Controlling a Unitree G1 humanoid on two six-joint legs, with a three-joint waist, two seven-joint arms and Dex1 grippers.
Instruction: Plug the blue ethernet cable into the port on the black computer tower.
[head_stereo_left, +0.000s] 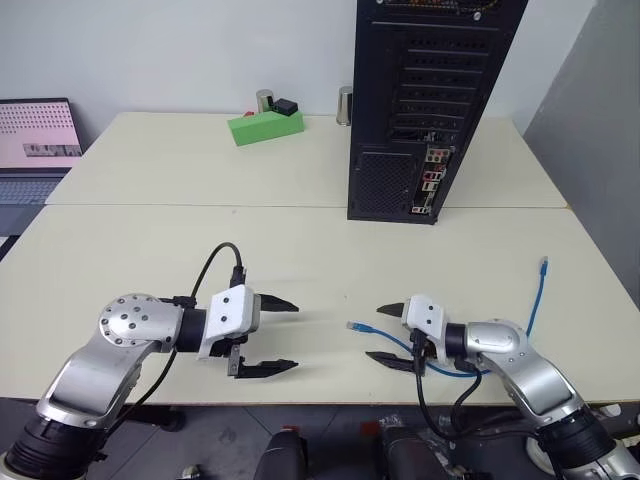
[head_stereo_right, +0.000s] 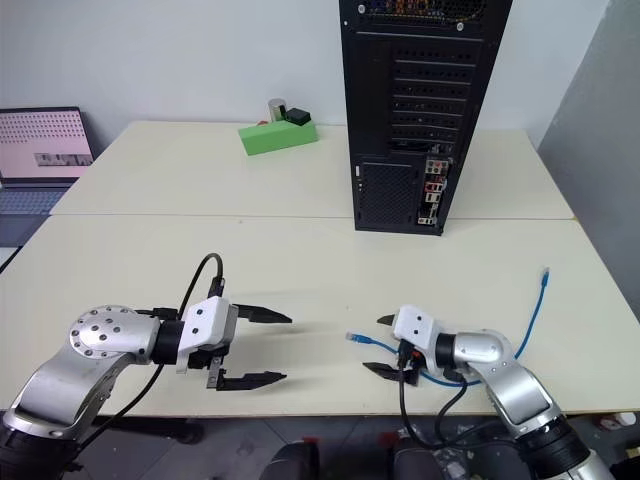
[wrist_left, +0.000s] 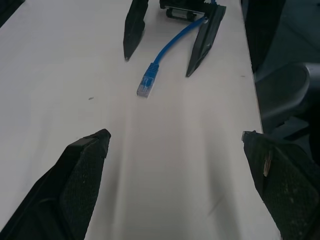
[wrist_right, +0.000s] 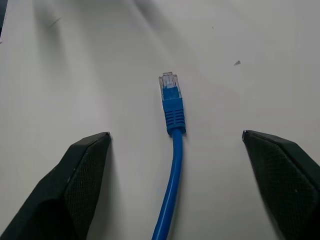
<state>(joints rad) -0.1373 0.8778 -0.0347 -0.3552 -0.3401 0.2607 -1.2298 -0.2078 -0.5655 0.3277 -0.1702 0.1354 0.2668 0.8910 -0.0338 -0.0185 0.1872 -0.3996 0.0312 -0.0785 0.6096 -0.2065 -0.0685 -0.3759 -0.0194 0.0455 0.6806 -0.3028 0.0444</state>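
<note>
The plug has to stay free to go into the tower's port, so my right gripper needs to grab the ribbed boot (wrist_right: 175, 121) behind the blue ethernet cable's clear plug (wrist_right: 170, 86) next.
The blue ethernet cable (head_stereo_left: 536, 298) lies flat on the pale table near the front right. Its near clear plug (wrist_right: 168, 82) rests on the table between the spread fingers of my right gripper (head_stereo_left: 376, 333), which is open and touches nothing. From there the cord runs back under that gripper and curves to a far plug (head_stereo_left: 543, 265). My left gripper (head_stereo_left: 295, 337) is open and empty, facing the right one across a short gap. The black computer tower (head_stereo_left: 430, 100) stands upright at the back, its rear panel towards me. The port cannot be singled out in the connector cluster (head_stereo_left: 432, 182).
A green block (head_stereo_left: 265, 126) with a small black part on top sits at the back of the table, with a metal cylinder (head_stereo_left: 344, 105) beside the tower. A laptop (head_stereo_left: 38, 135) stands off the left edge. The table's front edge runs just below both grippers.
</note>
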